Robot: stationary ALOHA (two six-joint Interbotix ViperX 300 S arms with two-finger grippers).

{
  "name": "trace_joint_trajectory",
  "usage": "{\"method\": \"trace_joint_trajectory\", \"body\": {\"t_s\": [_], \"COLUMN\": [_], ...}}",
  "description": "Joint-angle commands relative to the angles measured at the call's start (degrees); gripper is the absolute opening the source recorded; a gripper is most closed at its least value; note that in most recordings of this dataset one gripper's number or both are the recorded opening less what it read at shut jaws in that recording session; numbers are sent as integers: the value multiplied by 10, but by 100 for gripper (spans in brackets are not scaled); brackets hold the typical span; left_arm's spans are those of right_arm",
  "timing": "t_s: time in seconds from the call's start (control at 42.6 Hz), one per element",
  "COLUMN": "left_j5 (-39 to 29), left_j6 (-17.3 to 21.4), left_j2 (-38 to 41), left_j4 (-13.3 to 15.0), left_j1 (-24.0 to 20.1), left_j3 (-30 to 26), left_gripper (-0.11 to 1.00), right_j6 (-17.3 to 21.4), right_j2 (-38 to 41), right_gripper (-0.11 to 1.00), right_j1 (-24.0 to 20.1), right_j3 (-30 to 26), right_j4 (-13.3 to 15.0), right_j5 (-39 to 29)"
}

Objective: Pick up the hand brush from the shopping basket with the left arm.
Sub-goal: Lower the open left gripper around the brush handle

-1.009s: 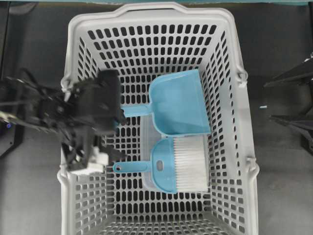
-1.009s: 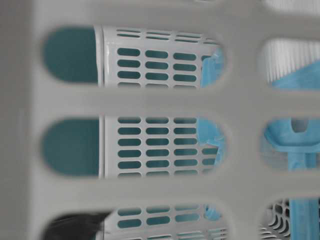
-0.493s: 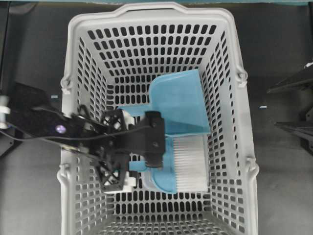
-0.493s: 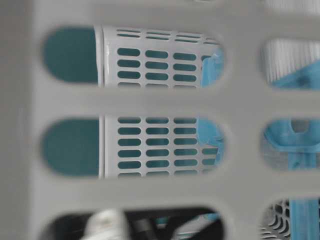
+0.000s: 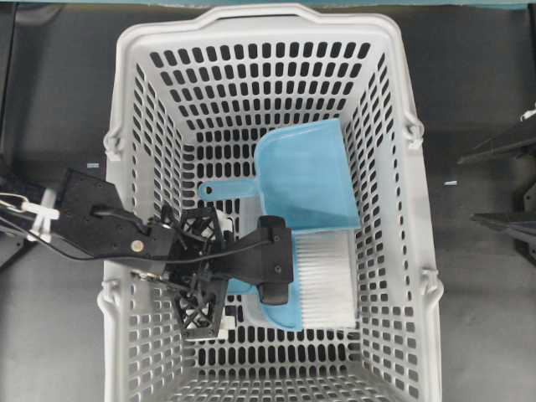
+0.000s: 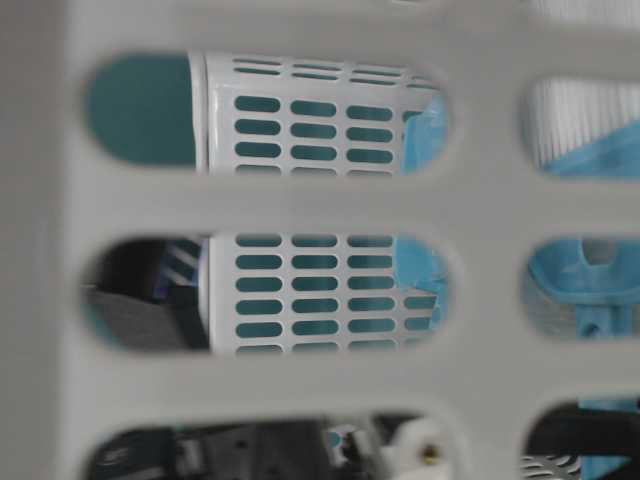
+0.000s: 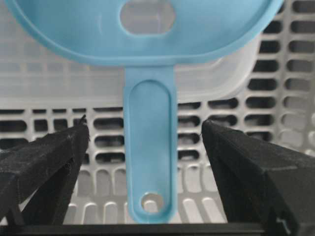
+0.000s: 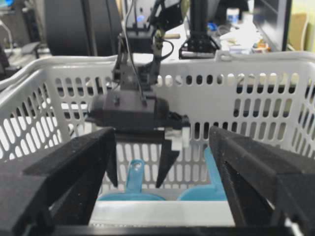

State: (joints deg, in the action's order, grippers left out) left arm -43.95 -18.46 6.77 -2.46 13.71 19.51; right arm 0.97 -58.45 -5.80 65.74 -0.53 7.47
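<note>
I need to pick the hand brush out of the basket, so I will next grab it by its thin handle [image 7: 150,142] with my left gripper.
The hand brush [image 5: 322,276], light blue with white bristles, lies low in the shopping basket [image 5: 251,17]. My left gripper [image 5: 226,280] is down inside the basket over the brush handle, which it hides in the overhead view. In the left wrist view the handle [image 7: 149,147] lies between the fingers of my left gripper [image 7: 143,123], which is open, with a gap on each side. The right wrist view shows the left gripper [image 8: 137,184] straddling the upturned handle [image 8: 135,174]. My right gripper [image 8: 162,130] is open and empty outside the basket.
A light blue dustpan scoop [image 5: 306,176] lies just behind the brush, handle to the left. Both rest on a clear plastic box [image 7: 49,83] on the basket floor. Two fingers [image 5: 502,219] of the right gripper show at the right edge. Basket walls surround the left gripper.
My left gripper has moved from the basket's left wall to the right and down into the basket. Its open fingers now straddle the brush handle. The brush and dustpan have not moved.
</note>
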Motion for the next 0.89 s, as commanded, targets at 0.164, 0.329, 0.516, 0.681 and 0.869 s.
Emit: {"method": "trace_joint_trajectory", "body": {"t_s": [0.164, 0.329, 0.516, 0.681, 0.869], "left_j5": [24, 24, 30, 41, 40], "left_j6": [0, 1, 7, 12, 16], "left_j2": [22, 22, 21, 20, 18], "left_j4": [-2, -2, -2, -2, -2], "left_j1": [2, 1, 3, 10, 11], "left_j3": [-1, 1, 1, 4, 4], "left_gripper": [90, 89, 77, 29, 25], "right_j6": [0, 1, 1, 1, 1], "right_j2": [2, 3, 3, 3, 3], "right_gripper": [74, 74, 74, 74, 74], "right_j1": [-2, -2, -2, -2, -2], "right_j3": [-4, -4, 2, 4, 6], "right_j4": [-2, -1, -2, -2, -2], "right_j5": [3, 3, 3, 3, 3]}}
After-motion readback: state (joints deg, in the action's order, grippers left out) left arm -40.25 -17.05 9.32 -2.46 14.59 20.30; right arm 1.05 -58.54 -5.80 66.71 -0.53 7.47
